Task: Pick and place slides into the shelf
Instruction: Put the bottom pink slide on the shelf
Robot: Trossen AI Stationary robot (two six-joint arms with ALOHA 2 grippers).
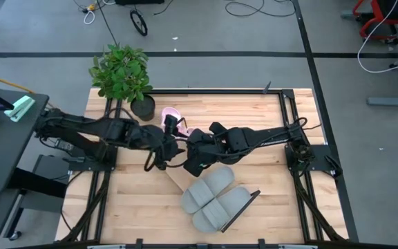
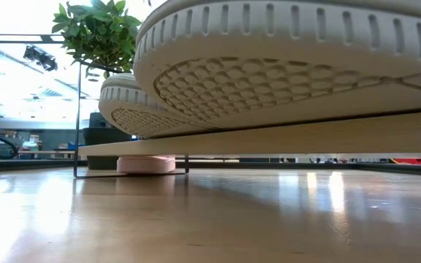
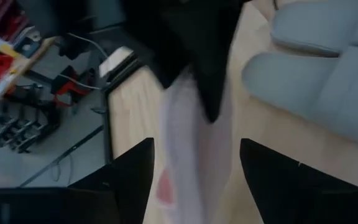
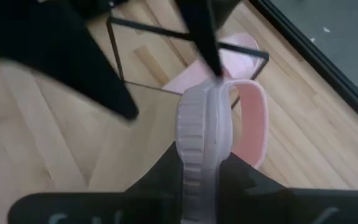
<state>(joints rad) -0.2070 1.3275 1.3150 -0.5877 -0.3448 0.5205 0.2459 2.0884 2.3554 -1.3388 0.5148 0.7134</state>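
Note:
The left gripper will grab the pink slide held in the right gripper by its heel end next, and then it will set the slide onto the shelf.
Two grey slides lie soles down, straps up, on the light-wood shelf, which runs across the middle of the low view. One pink slide lies on the table by the shelf's wire frame and also shows in the low view. My right gripper is shut on the other pink slide, mid-table. My left gripper is open and faces it, one finger on either side of that slide's free end. My right gripper pinches the pink slide's sole between its two fingers, coming from the table's right. The slide stands on edge, lifted clear and pointing away from the fingers, with its strap bulging to one side. My left gripper: I cannot tell whether its fingers touch the slide.
A potted plant stands at the table's far left corner, close behind the left arm. The shelf lies slantwise across the near middle of the table. Bare tabletop lies to the far right. A dark frame runs along the table's edges.

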